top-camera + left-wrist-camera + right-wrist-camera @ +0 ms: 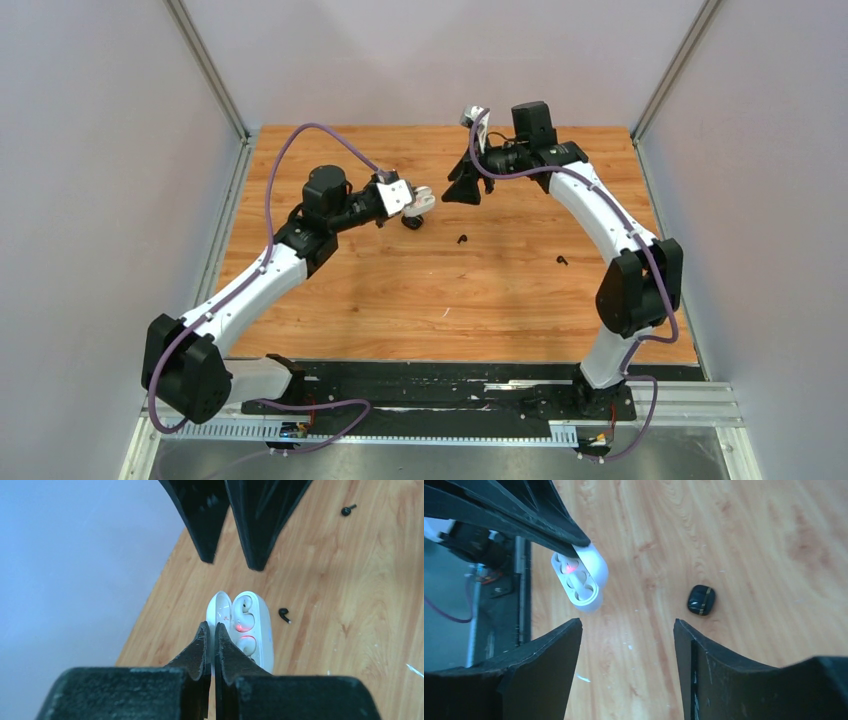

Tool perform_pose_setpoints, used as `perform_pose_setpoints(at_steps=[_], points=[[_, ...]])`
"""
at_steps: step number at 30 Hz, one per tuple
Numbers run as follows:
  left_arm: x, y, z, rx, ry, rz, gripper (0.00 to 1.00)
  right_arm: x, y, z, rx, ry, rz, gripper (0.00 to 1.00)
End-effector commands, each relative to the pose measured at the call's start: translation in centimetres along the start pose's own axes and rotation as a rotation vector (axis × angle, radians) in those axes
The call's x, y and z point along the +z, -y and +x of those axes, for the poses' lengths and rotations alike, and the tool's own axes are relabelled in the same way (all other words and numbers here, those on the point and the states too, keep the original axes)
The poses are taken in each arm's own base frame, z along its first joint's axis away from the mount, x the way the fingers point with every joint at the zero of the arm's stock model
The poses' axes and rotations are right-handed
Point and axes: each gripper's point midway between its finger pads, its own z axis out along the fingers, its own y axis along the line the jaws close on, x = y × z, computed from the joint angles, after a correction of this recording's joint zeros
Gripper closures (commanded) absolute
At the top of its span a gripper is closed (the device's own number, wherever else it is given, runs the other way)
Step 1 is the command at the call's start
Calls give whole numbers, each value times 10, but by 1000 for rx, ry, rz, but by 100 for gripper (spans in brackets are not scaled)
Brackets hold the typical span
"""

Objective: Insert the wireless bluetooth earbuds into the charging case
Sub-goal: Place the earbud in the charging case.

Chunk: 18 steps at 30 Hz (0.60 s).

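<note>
The right gripper grabs the white charging case [257, 630] by its body's loose end [252, 603] next, leaving the lid free to close over the earbuds.
My left gripper [413, 201] [210, 627] is shut on the open lid [219, 614] of the white charging case [257, 630] and holds it above the table. Two white earbuds [243, 605] sit in the case's wells, with red lights glowing. The case also shows in the right wrist view [580, 580]. My right gripper [462, 191] [628, 622] is open and empty, hovering just right of the case. Two black earbuds [462, 239] [562, 261] lie loose on the wood; they also show in the left wrist view [284, 615] [347, 510]. A closed black case [701, 600] lies on the table under the left gripper.
The wooden table [400, 300] is enclosed by grey walls on the left, back and right. The arm bases and a black rail [450, 385] run along the near edge.
</note>
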Motion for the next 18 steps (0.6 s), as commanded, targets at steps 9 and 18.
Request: perform_pose_setpoints(at_steps=[9, 18], points=[[8, -38, -57, 19, 188, -108, 100, 7, -30, -38, 157, 124, -337, 37], [18, -51, -60, -81, 210, -150, 100, 9, -31, -34, 215, 124, -347, 58]])
